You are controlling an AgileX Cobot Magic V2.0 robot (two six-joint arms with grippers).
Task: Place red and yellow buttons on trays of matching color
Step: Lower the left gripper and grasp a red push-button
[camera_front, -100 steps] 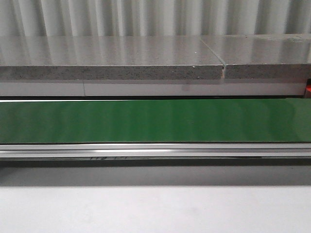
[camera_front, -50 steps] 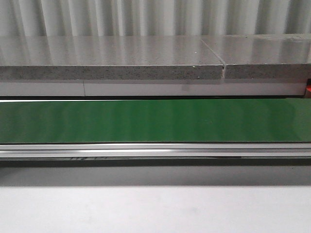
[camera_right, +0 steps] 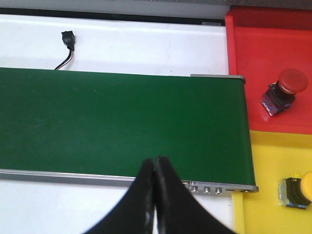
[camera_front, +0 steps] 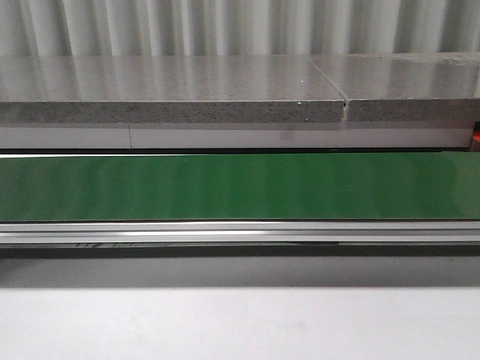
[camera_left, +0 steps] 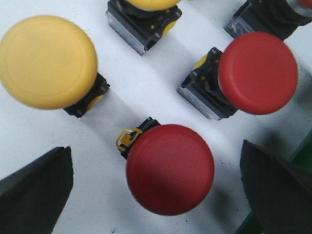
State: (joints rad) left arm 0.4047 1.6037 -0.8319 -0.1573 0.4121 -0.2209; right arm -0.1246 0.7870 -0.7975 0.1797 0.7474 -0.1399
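Note:
My left gripper closes on the red button now, since both fingertips reach down level with its cap (camera_left: 170, 169).
In the left wrist view my left gripper (camera_left: 156, 187) is open, its two dark fingers (camera_left: 34, 190) wide apart on either side of a red button (camera_left: 170, 168) that stands on the white table. A second red button (camera_left: 257, 73) and a yellow button (camera_left: 48, 61) stand beyond it, with another yellow button (camera_left: 151, 5) cut by the frame edge. In the right wrist view my right gripper (camera_right: 155, 163) is shut and empty over the near edge of the green belt (camera_right: 122, 124). The red tray (camera_right: 268, 53) holds one red button (camera_right: 285, 87). The yellow tray (camera_right: 273, 185) holds one yellow button (camera_right: 300, 190).
The green conveyor belt (camera_front: 240, 186) runs across the front view, with a metal rail (camera_front: 240, 232) along its near side and a grey stone ledge (camera_front: 172, 97) behind it. A small black connector with a cable (camera_right: 68, 41) lies on the white table beyond the belt.

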